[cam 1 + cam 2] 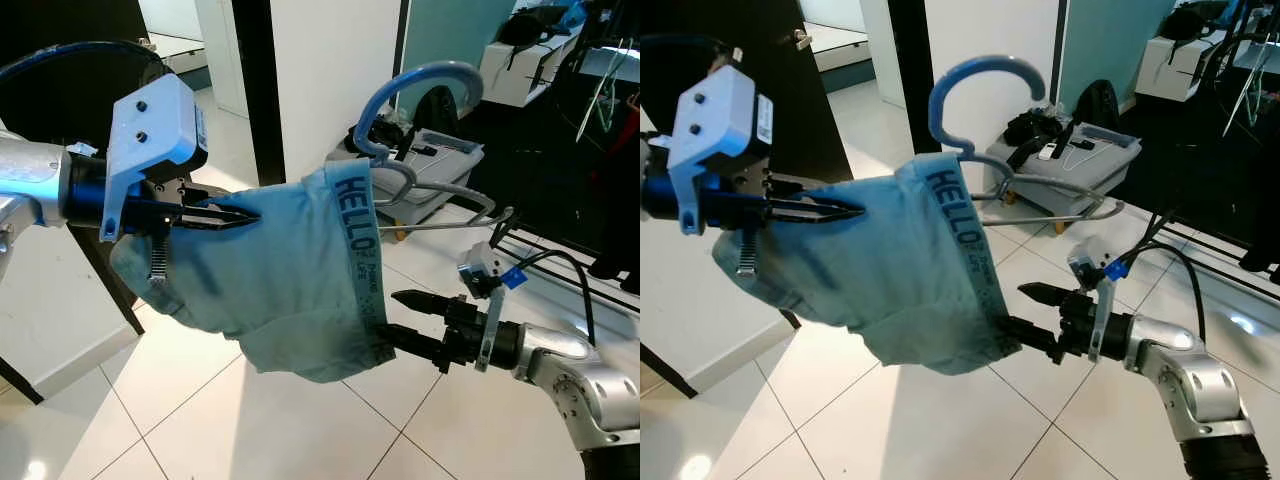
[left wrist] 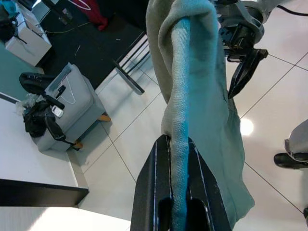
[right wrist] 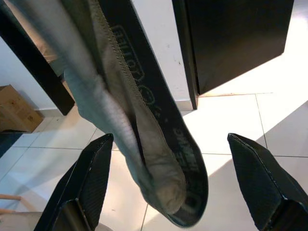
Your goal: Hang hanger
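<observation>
My right gripper is to grab the garment next by its waistband corner (image 1: 381, 347), where the folded edge sticks out, because the garment's slack cloth (image 1: 275, 300) droops below the hanger.
A light blue garment (image 1: 280, 280) with a dark "HELLO" waistband (image 1: 357, 235) has a blue hanger only partly inside its waist, and the hanger's hook (image 1: 430, 80) rises above it. Thin blue hanger arms (image 1: 450, 215) stick out to the right. My left gripper (image 1: 248, 215) is shut on the garment's left edge and holds it up in the air; in the left wrist view the cloth (image 2: 192, 96) runs out from between the fingers (image 2: 159, 192). My right gripper (image 1: 392, 316) is open at the garment's lower right corner. In the right wrist view the waistband (image 3: 163, 144) hangs between its spread fingers (image 3: 86, 183).
A grey box (image 1: 440, 170) with black items on and beside it stands on the white tiled floor (image 1: 300, 430) behind the garment. A dark door (image 1: 840, 100) is at the back left. A black rack base (image 1: 570, 255) and dark clutter lie to the right.
</observation>
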Robot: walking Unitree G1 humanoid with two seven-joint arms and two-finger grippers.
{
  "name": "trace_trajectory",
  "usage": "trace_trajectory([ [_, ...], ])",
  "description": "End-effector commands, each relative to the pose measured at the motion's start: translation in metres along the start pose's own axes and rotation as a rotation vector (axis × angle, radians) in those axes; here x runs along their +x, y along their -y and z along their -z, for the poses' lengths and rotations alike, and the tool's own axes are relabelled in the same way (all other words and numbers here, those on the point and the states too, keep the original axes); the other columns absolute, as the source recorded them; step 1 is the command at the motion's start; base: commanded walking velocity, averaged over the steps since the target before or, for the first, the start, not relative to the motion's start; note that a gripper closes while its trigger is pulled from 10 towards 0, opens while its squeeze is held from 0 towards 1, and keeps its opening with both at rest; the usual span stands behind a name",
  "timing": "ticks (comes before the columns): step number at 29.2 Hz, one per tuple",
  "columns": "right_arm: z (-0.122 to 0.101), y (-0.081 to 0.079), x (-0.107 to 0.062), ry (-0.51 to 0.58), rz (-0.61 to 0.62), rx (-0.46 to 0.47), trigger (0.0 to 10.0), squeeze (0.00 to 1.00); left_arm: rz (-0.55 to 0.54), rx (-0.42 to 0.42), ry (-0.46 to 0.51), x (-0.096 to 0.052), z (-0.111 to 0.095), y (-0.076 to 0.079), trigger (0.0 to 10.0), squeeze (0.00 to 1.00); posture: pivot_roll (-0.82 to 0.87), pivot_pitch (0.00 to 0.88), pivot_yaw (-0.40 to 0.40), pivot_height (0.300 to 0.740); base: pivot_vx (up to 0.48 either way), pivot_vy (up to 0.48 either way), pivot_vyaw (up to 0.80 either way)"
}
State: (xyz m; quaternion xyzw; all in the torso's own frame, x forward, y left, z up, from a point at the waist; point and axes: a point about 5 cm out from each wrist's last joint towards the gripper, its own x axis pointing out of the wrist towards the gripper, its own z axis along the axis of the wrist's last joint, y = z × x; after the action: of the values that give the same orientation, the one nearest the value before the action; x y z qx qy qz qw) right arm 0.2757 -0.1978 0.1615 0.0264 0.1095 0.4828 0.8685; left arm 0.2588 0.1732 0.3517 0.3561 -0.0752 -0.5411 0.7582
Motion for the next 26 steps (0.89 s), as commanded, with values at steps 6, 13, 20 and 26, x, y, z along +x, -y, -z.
trace_trajectory([
  [6, -0.003, -0.003, -0.006, 0.007, -0.032, -0.002, 10.0, 0.00, -0.007, 0.014, 0.026, -0.002, -0.006, -0.002, 10.0, 0.00, -0.04, 0.000, 0.039, 0.740, 0.000, 0.000, 0.00],
  [13, 0.002, -0.006, -0.011, -0.022, -0.055, 0.007, 10.0, 0.00, -0.010, 0.012, 0.023, -0.002, -0.006, -0.003, 10.0, 0.00, -0.04, 0.000, 0.039, 0.740, 0.000, 0.000, 0.00],
  [20, 0.002, 0.006, -0.022, -0.024, -0.003, 0.018, 10.0, 0.00, -0.022, 0.019, 0.012, -0.005, -0.006, -0.006, 10.0, 0.00, -0.04, 0.000, 0.039, 0.740, 0.000, 0.000, 0.00],
  [26, 0.005, -0.015, -0.018, -0.042, -0.158, 0.038, 10.0, 0.00, -0.022, 0.017, 0.015, -0.006, -0.007, -0.005, 10.0, 0.00, -0.03, 0.000, 0.037, 0.740, 0.000, 0.000, 0.00],
])
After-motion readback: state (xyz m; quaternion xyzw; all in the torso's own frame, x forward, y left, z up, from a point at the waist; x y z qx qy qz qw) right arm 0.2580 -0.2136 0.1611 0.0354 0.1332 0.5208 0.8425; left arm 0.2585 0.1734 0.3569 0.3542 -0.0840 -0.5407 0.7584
